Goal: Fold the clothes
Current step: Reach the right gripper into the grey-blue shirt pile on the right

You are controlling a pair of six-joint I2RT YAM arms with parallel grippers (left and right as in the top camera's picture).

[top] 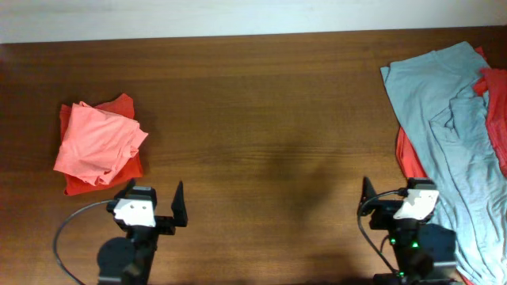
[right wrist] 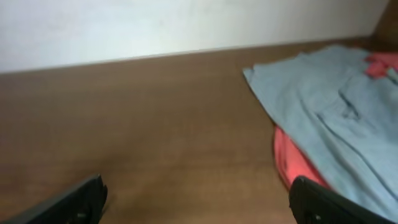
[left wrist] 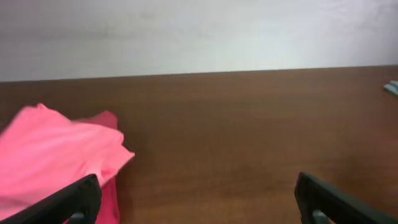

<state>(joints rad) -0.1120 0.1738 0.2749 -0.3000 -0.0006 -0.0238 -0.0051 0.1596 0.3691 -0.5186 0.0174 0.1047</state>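
Note:
My right gripper grabs the grey-blue garment [top: 447,119] by its edge facing the empty table next, to draw it out for folding.
A folded salmon-pink garment [top: 99,144] lies on a red folded one at the table's left; it also shows in the left wrist view [left wrist: 53,162]. A grey-blue garment [top: 447,119] lies spread at the right over a red garment [top: 410,158]; both show in the right wrist view, grey [right wrist: 323,106] over red [right wrist: 292,158]. My left gripper [top: 153,207] is open and empty at the front edge, just below the pink stack. My right gripper [top: 394,202] is open and empty, at the left edge of the grey garment.
The brown wooden table [top: 261,119] spans the whole view. A white wall [left wrist: 186,31] runs behind its far edge. Another piece of red cloth [top: 497,103] lies at the far right edge.

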